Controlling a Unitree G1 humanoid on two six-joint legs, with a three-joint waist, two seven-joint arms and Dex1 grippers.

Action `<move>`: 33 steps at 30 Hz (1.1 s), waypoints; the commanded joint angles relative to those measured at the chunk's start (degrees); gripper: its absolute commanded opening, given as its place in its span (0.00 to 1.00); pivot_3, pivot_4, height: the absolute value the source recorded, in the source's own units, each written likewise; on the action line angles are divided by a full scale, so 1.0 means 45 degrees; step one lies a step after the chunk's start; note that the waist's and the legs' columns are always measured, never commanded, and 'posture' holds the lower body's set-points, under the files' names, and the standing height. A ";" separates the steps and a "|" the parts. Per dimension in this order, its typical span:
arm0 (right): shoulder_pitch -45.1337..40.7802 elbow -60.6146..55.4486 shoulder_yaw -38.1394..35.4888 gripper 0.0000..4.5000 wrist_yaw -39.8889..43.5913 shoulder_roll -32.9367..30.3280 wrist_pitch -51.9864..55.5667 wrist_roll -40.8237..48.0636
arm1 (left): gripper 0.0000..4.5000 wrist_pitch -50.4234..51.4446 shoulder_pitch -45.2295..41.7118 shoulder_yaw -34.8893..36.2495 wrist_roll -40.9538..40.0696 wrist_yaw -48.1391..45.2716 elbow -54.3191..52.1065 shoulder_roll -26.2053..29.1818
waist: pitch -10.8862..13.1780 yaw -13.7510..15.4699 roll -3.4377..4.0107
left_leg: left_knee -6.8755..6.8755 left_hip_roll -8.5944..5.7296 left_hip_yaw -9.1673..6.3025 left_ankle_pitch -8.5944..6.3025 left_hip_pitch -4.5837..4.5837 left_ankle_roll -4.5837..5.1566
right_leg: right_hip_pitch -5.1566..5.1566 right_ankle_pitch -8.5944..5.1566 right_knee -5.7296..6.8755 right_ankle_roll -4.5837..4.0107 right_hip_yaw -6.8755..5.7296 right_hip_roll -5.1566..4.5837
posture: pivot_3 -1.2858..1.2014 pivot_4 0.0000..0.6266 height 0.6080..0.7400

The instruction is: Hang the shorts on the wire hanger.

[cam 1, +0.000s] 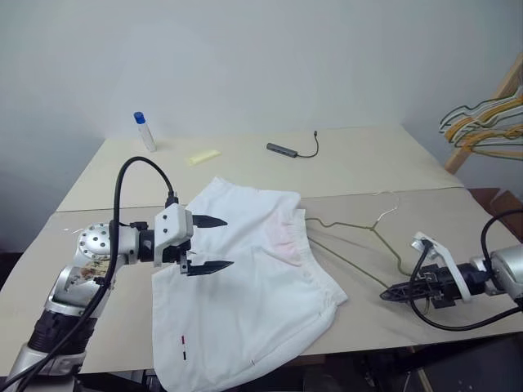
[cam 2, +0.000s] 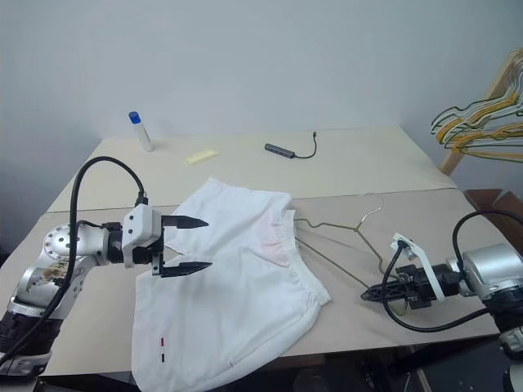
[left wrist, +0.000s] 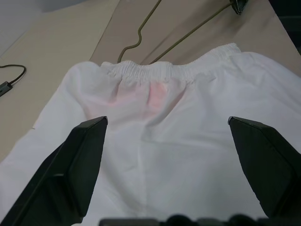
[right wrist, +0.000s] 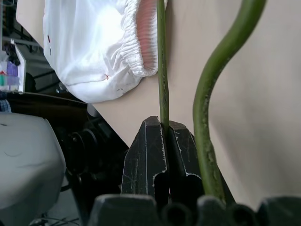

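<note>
The gathered waistband puckers up while the shorts' white cloth (cam 1: 221, 306) lies flat, so I will pinch the waistband's end (cam 1: 297, 206) next with my left gripper.
The white shorts (cam 1: 261, 302) lie flat on the table, waistband toward the right, one leg hanging over the front edge. My left gripper (cam 1: 229, 242) hovers open over their left part, fingers (left wrist: 84, 155) spread wide above the cloth and its pink blotch. To the right of the waistband lies the wire hanger (cam 1: 343, 224), its hook pointing away from me. Its left end reaches the waistband; I cannot tell whether it is inside. My right gripper (cam 1: 386, 294) is shut on the hanger's near right corner, and the thin wire (right wrist: 161, 70) is pinched between its fingers.
At the back of the table stand a blue-capped bottle (cam 1: 145, 131), a yellow piece (cam 1: 203, 157) and a grey adapter with a black cable (cam 1: 282, 149). Bunched yellow and green hangers (cam 1: 482, 122) hang on a wooden rack at the far right.
</note>
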 commanded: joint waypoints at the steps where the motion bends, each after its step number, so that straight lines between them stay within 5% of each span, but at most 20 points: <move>1: -0.0997 0.0277 0.0192 0.00 0.0360 0.0405 -0.0532 -0.0416 | 0.99 -0.0187 -0.0209 0.0260 -0.0106 0.0038 -0.0240 0.0153 | 0.0000 -0.0019 0.0000 | 0.0000 0.0000 0.0000 0.0000 0.0000 0.0000 | 0.0000 0.0000 -0.0002 0.0000 0.0000 0.0000 | 0.51 0.00 1.00; 11: -0.3498 0.3416 0.1578 0.00 0.1127 0.2186 -0.1797 -0.2240 | 0.99 -0.0199 -0.0133 0.0384 -0.0113 0.0116 -0.0339 0.0226 | 0.0000 0.0044 -0.0001 | 0.0000 -0.0013 -0.0003 0.0002 -0.0010 -0.0004 | -0.0018 0.0001 0.0002 -0.0002 -0.0001 -0.0001 | 0.52 0.00 1.00; 19: -0.4098 0.3495 0.2874 0.00 0.1490 0.2216 -0.2560 -0.2304 | 0.99 -0.0220 -0.0042 0.0453 -0.0092 0.0338 -0.0423 0.0250 | 0.0000 0.0241 -0.0001 | 0.0000 -0.0016 -0.0003 0.0006 -0.0008 -0.0011 | -0.0025 0.0002 0.0011 -0.0003 -0.0001 -0.0002 | 0.53 0.00 1.00; 33: -0.5469 0.4306 0.0172 0.00 -0.0335 0.3303 -0.3611 -0.2793 | 0.99 -0.0315 -0.0517 0.0297 -0.0092 0.0277 -0.0005 0.0136 | 0.0001 0.0292 -0.0001 | -0.0002 -0.0026 -0.0005 0.0009 -0.0019 -0.0016 | -0.0044 0.0006 0.0011 -0.0008 -0.0001 -0.0011 | 0.51 0.00 1.00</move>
